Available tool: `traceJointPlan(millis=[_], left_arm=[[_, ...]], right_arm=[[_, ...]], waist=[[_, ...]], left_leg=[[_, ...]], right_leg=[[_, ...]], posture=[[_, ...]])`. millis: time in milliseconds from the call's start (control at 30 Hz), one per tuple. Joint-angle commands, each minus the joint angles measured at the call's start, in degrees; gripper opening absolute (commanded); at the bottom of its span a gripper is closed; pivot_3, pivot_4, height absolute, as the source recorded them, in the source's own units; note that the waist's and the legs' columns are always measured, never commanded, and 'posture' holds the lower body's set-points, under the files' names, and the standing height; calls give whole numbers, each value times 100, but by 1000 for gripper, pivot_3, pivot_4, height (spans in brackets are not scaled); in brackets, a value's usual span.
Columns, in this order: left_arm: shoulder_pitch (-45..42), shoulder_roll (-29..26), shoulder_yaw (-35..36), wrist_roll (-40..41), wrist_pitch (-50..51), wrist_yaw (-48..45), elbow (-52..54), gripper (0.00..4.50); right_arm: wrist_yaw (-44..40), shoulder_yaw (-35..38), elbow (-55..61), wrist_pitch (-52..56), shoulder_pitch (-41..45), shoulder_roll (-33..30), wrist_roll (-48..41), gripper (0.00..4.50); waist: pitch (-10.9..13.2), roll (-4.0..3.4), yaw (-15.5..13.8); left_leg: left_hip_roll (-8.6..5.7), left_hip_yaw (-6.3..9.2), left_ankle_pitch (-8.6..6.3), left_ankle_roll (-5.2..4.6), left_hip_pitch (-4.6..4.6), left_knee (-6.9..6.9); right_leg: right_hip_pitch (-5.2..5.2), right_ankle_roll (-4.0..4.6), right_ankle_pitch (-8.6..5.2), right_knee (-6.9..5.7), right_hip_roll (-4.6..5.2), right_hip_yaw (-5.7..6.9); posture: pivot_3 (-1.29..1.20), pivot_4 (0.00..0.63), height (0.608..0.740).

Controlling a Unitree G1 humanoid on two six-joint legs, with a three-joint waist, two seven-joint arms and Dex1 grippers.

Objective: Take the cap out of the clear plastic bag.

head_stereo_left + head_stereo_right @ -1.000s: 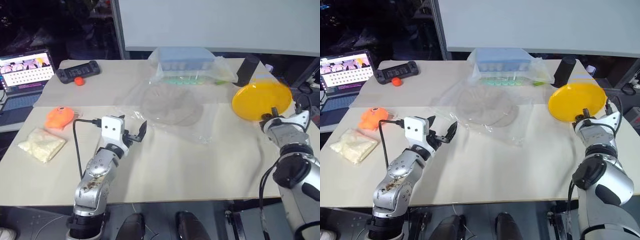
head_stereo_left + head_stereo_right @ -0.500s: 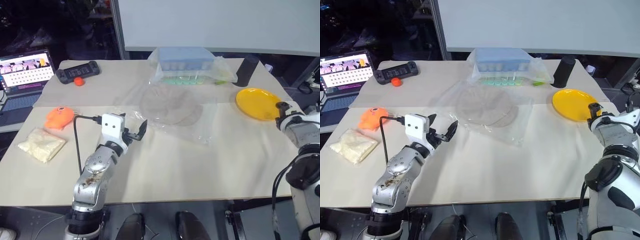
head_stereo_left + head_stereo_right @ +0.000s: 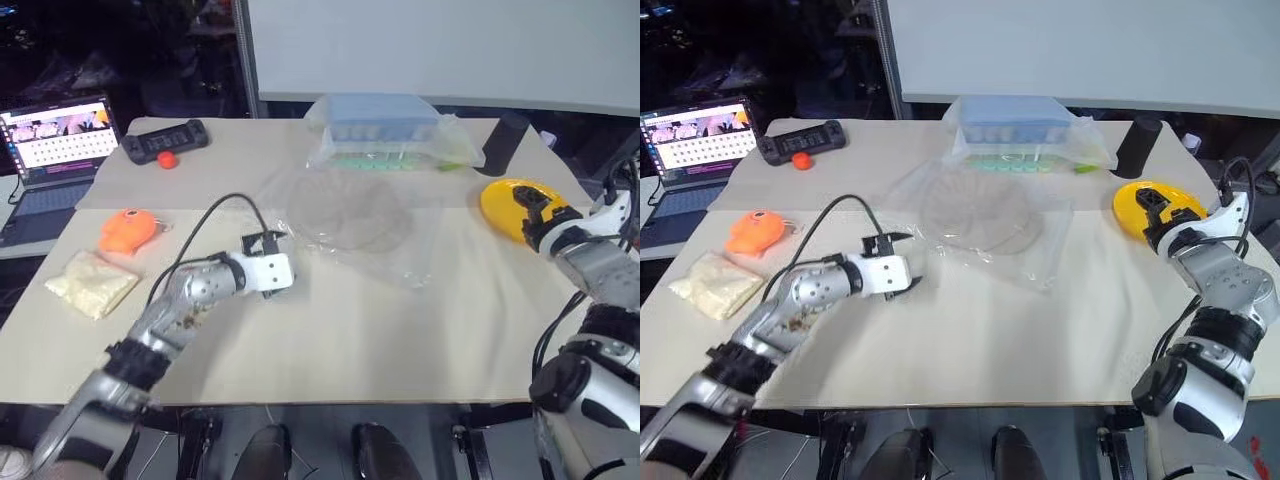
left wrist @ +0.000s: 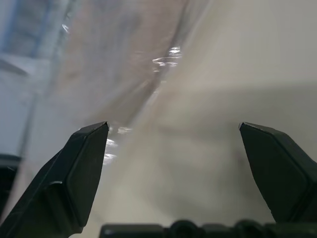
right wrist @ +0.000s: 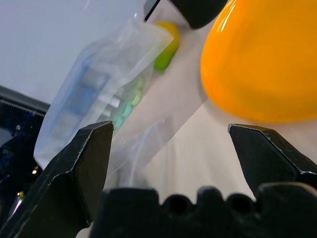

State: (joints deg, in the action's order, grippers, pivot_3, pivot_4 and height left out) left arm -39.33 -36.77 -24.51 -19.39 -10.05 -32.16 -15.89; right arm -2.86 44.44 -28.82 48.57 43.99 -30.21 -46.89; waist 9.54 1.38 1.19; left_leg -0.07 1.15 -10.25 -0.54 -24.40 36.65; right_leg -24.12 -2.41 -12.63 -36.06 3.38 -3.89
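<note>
My left gripper should pinch the plastic bag by its loose, crinkled edge (image 3: 298, 244) next, because the cap (image 3: 350, 212) fills the middle of the bag and spreads the bag flat.
The beige cap (image 3: 345, 210) lies flat inside the clear plastic bag (image 3: 412, 262), which is spread on the middle of the table. My left gripper (image 3: 908, 260) is open at the bag's near left edge, low over the table. In the left wrist view its fingers (image 4: 79, 173) stand wide apart, with the shiny bag edge (image 4: 148, 89) just ahead and nothing between them. Whether it touches the plastic I cannot tell. My right gripper (image 3: 1155, 205) is open and empty, hovering at the near edge of the yellow plate (image 3: 500, 195).
A blue-lidded box in clear wrap (image 3: 385, 130) and a black cylinder (image 3: 508, 135) stand behind the bag. At the left are an orange toy (image 3: 128, 228), a small bag of white grains (image 3: 92, 283), a black controller (image 3: 165, 140) and a laptop (image 3: 55, 140).
My right gripper set the tilted yellow plate down flat, opened, let it go and lifted a little. My left arm swung its elbow out to the left, rolled over and came down to the bag's edge.
</note>
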Motion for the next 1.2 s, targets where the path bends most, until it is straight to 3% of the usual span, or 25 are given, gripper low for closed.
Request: traceJointPlan(millis=[33,233,567,667,900,1033,1200], left_arm=[[-722,439,-319,-538,-787,256,-1125,4500],[-2088,1463,-955,-1477,-1281,984,-3665,4500],[-3369,2738,-1237,-2072,-1181,1823,-5729,4500],[-3450,2837,-1178,-2052,-1224,1735,-5880,3817],[-3376,2753,-1057,-1982,-1579,1698,-5879,1465],[-3069,2667,-989,-1815,-2669,1547,-5616,108],[-2199,2117,-1118,-1617,-4512,1134,-4717,108]], right_arm=[[259,280,641,75,-104,-5,-341,4452],[553,421,1086,188,-213,28,-631,4452],[939,505,1619,325,-422,-9,-982,4452],[1061,530,1751,386,-482,-46,-1111,4500],[1167,364,1733,376,-429,-68,-1140,4500],[1113,260,1670,365,-398,-93,-1120,4500],[993,96,1554,289,-380,-38,-1060,4500]], waist=[[0,0,-27],[0,1,-36],[2,4,-38],[2,3,-37],[2,4,-10],[2,3,-24],[1,2,-32]], left_leg=[[-2,0,0,0,0,0],[-4,-1,0,-1,-2,0],[-8,1,0,-2,-11,10],[-8,1,0,-2,-17,9],[-7,1,0,-2,-20,10],[-7,1,0,-2,-21,10],[-6,1,0,-2,-20,10]], right_leg=[[0,-1,0,0,2,0],[-2,-5,1,-3,2,-1],[-2,-22,-1,-2,2,-1],[-8,-20,0,-3,2,-1],[-13,-16,2,-5,2,-1],[-13,-16,2,-4,2,-1],[-13,-13,4,-5,5,-2]], posture=[[0,150,740],[0,150,740],[0,150,740],[0,150,740],[0,150,740],[0,150,740],[0,150,740]])
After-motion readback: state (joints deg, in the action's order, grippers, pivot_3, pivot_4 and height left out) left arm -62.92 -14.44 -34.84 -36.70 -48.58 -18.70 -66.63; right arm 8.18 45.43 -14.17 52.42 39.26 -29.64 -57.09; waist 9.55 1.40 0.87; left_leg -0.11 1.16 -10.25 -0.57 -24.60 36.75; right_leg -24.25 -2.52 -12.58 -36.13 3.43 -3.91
